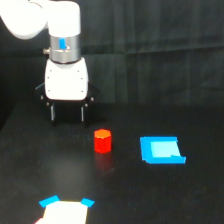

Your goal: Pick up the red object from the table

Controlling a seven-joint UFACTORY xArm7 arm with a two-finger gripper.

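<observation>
I need to grab the red object by its upright sides with my gripper next. Then I can pick it up from the table.
The red object (102,140) is a small red-orange stubby block standing upright on the black table (150,195), near the middle of the exterior view. My gripper (67,114) hangs from the white arm, up and toward the exterior view's left of the block, apart from it. Its two dark fingers (52,113) point down with a wide gap between them and nothing held, so it is open.
A flat blue rectangular piece (161,150) lies to the exterior view's right of the red block. A white piece with blue corners (65,211) sits at the bottom edge. A dark curtain backs the table.
</observation>
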